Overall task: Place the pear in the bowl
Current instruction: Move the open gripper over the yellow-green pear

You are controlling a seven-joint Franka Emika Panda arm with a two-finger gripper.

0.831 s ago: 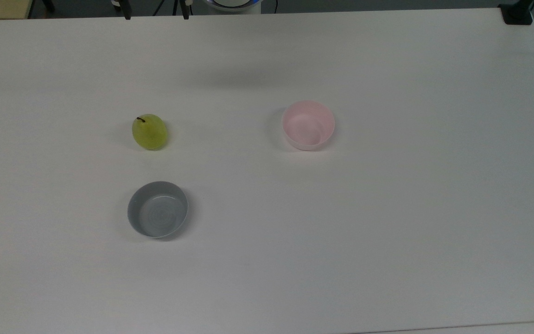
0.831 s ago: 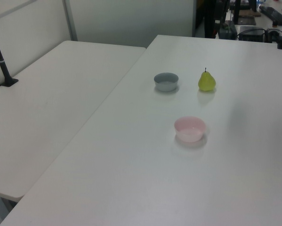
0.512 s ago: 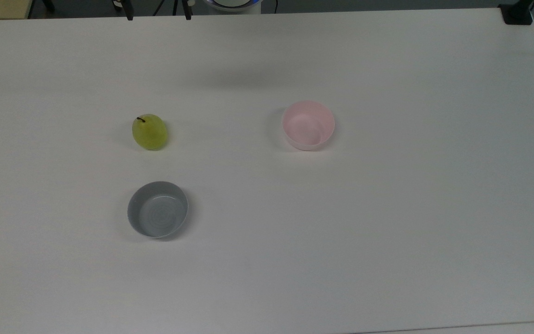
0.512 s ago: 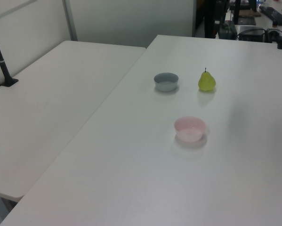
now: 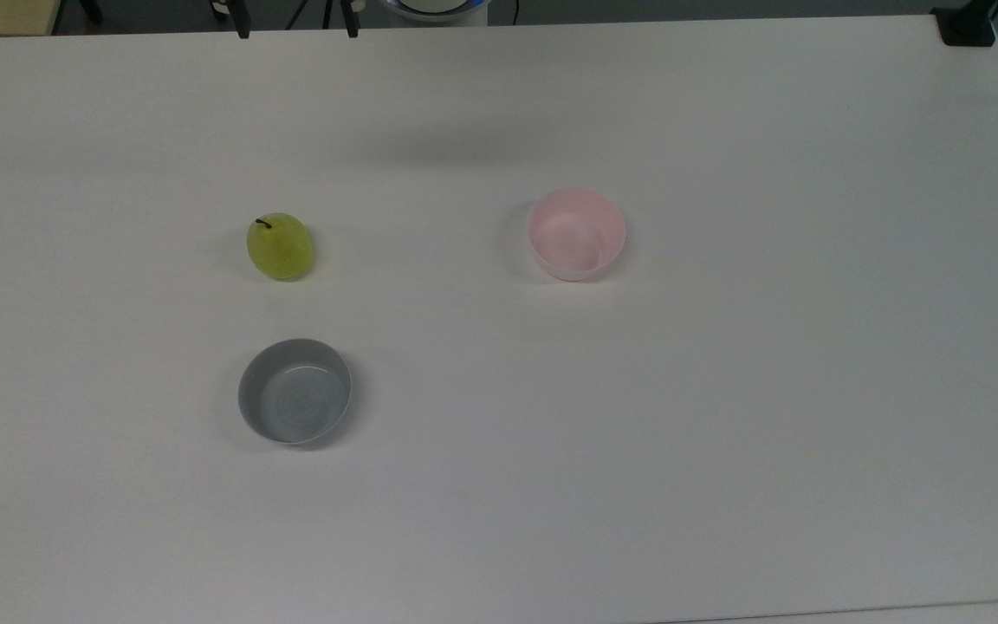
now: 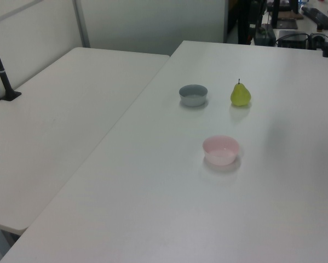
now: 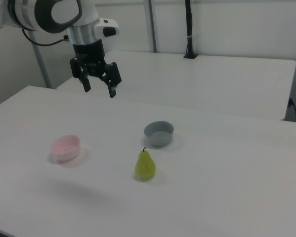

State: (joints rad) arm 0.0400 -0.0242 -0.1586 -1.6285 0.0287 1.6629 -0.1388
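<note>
I need to grab the yellow-green pear by its narrow top [image 6: 240, 89] with my gripper next. Then I can place it in the pale pink bowl [image 6: 220, 149].
The yellow-green pear [image 5: 280, 247] stands upright on the white table [image 5: 724, 390], its dark stem up; it also appears in the left view [image 6: 240, 95] and the right view [image 7: 145, 165]. The pale pink bowl [image 5: 576, 234] sits empty to the top view's right of the pear, also seen in the left view [image 6: 220, 150] and right view [image 7: 65, 147]. In the right view my gripper [image 7: 99, 89] hangs open high above the table, up and back from the pink bowl, holding nothing.
A grey bowl [image 5: 294, 392] of similar size sits empty near the pear [image 7: 158, 133]. A second white table [image 6: 54, 126] adjoins this one. A black post [image 7: 189, 29] stands on the far table in the right view.
</note>
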